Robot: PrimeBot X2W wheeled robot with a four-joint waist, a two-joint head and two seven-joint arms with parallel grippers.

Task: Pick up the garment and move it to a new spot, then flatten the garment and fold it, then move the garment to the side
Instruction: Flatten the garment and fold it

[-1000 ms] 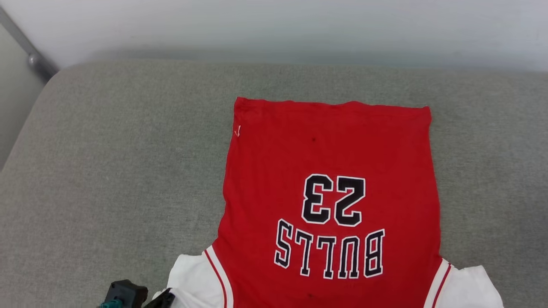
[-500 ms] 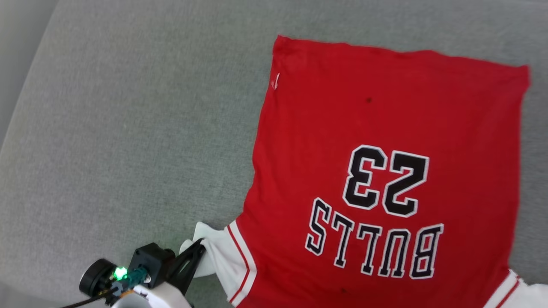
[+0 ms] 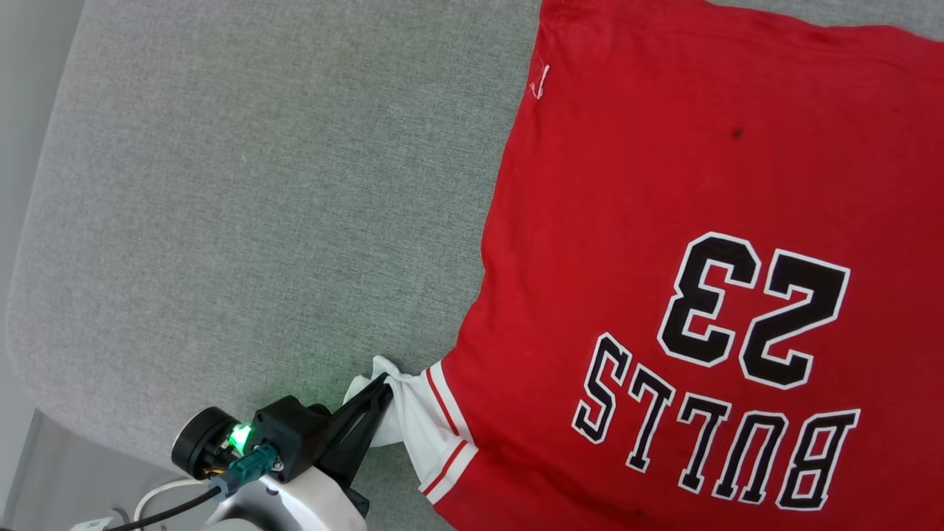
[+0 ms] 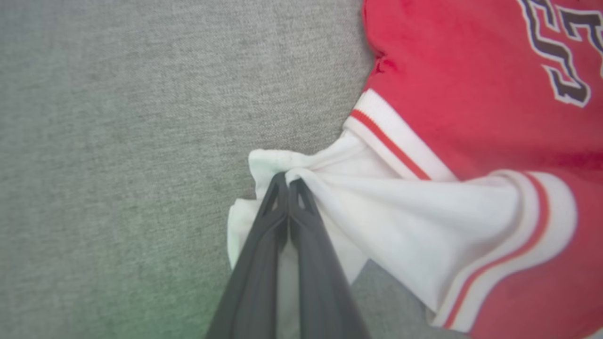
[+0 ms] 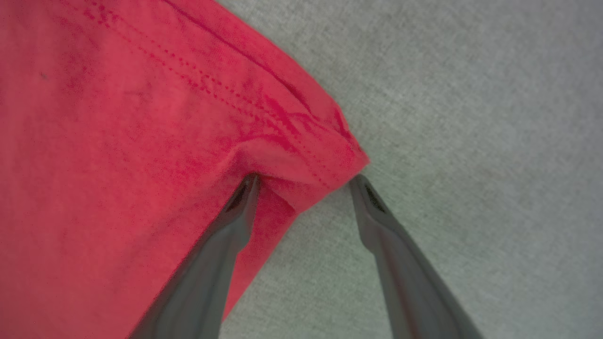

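A puckered fold (image 5: 268, 151) stands up at the garment's edge and the rest of the garment lies flat. The robot's right gripper will grab the garment next by its red hem corner (image 5: 319, 180).
The garment (image 3: 664, 184) is a red jersey with black "23" and "BULLS" lettering, spread flat on a grey cushion, its white sleeve (image 3: 413, 420) at lower centre of the head view. My left gripper (image 3: 382, 389) is shut on the bunched tip of that white sleeve (image 4: 377, 212), pulling it into a point. In the left wrist view my left gripper (image 4: 287, 181) has both fingers pressed together on the fabric. My right gripper (image 5: 306, 181) stands open at a red hem corner of the garment (image 5: 141, 141), one fingertip on the cloth, the other on the cushion beside it.
The grey cushion (image 3: 258, 206) stretches bare to the left of the jersey. Its rounded left edge (image 3: 29, 243) drops to a pale floor, and a white cable runs by my left wrist at the bottom left.
The head camera has swung down and left, so the jersey sits further right and larger. My left gripper stays shut on the white sleeve, which is now more bunched up.
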